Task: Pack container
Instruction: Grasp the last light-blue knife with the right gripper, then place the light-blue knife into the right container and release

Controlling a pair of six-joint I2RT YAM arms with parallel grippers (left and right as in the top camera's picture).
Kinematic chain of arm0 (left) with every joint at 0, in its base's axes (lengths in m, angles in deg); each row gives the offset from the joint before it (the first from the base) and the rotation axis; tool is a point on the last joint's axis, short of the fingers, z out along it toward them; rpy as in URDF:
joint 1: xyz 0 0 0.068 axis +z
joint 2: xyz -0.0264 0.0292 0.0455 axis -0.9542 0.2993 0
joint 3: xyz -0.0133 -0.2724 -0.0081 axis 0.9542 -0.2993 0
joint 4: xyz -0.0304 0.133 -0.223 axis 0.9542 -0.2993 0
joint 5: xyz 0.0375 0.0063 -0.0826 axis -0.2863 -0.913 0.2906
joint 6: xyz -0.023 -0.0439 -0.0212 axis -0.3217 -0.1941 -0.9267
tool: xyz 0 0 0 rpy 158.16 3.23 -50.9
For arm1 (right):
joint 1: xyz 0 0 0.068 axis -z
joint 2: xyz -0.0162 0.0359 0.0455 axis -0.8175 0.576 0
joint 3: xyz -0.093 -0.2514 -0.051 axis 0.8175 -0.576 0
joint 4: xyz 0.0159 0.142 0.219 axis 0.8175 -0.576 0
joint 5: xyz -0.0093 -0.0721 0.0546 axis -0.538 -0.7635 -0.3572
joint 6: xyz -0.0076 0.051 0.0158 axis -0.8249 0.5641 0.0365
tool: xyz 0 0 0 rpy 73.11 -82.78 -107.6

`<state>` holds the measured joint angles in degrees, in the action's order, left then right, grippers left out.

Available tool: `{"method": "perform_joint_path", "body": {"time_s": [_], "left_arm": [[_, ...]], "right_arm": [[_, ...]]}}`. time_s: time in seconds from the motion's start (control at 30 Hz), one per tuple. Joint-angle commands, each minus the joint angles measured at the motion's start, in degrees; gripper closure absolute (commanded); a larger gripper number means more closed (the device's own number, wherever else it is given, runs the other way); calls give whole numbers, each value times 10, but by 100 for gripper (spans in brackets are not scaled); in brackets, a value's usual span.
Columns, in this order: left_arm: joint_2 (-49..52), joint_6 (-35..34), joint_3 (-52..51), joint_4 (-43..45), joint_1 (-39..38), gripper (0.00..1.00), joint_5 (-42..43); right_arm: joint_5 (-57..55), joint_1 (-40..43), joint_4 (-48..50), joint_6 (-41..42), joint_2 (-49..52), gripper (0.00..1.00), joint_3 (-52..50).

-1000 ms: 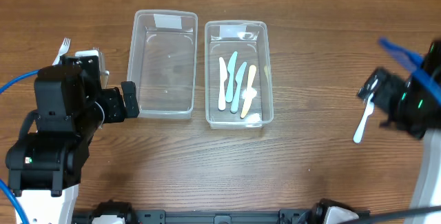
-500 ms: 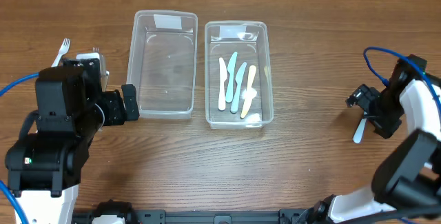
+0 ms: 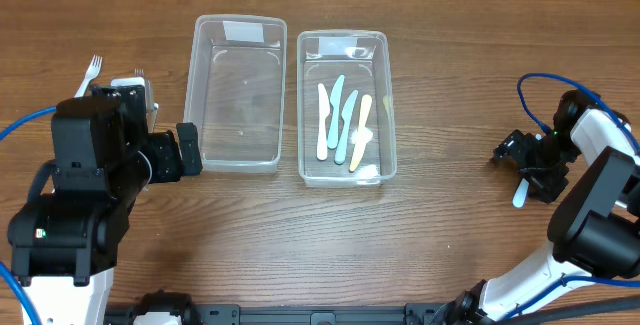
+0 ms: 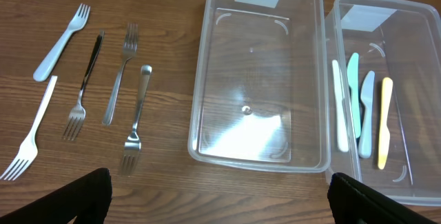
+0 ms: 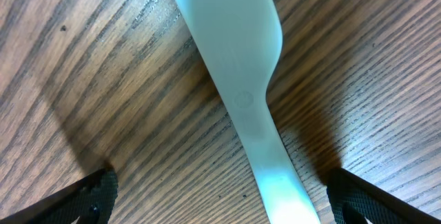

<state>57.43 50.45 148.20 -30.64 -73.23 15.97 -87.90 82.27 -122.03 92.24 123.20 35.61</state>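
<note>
My right gripper should close on the knife's handle (image 5: pixel 271 163) now. My fingers meet their shadows on the tabletop.
Two clear plastic containers stand side by side. The left container (image 3: pixel 237 155) (image 4: pixel 207 79) is empty. The right container (image 3: pixel 345 175) (image 4: pixel 413 79) holds several pastel plastic knives (image 3: pixel 343 122) (image 4: pixel 358 107). A pale plastic utensil (image 3: pixel 519 197) (image 5: pixel 241 65) lies on the table at the far right. My right gripper (image 3: pixel 527 162) (image 5: pixel 220 195) is open and low over it, one finger on each side of its handle. My left gripper (image 3: pixel 188 150) (image 4: pixel 220 203) is open and empty, just left of the left container.
Several forks lie to the left of the containers: white plastic ones (image 4: pixel 62 32) (image 4: pixel 31 134) and metal ones (image 4: pixel 83 86) (image 4: pixel 120 72) (image 4: pixel 136 117). A blue cable (image 3: pixel 545 85) loops by the right arm.
My right arm has swung left and down, bringing its open gripper over the pale utensil on the table. The left arm has not moved.
</note>
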Motion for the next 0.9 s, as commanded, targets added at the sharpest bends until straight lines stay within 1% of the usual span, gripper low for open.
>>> {"method": "perform_joint_path", "body": {"time_s": [0.0,0.07,0.27,0.3,0.37,0.47,0.53,0.67,0.8,0.83,0.87], "left_arm": [[-1,11,10,1,3,0,10],[-1,11,10,1,3,0,10],[-1,11,10,1,3,0,10],[-1,11,10,1,3,0,10],[-1,11,10,1,3,0,10],[-1,11,10,1,3,0,10],[-1,11,10,1,3,0,10],[-1,11,10,1,3,0,10],[-1,11,10,1,3,0,10],[-1,11,10,2,3,0,10],[-1,11,10,1,3,0,10]], "right_arm": [[10,3,7,3,37,0,-5],[10,3,3,3,37,6,-5],[16,3,-7,3,37,32,-5],[16,3,-8,3,37,35,-5],[18,3,-11,3,37,46,-5],[18,3,-14,3,37,52,-5],[20,3,-15,3,37,58,-5],[28,3,-14,3,37,67,-5],[28,3,-14,3,37,71,-5],[28,3,-13,3,37,78,-5],[28,3,-12,3,37,78,-5]]}}
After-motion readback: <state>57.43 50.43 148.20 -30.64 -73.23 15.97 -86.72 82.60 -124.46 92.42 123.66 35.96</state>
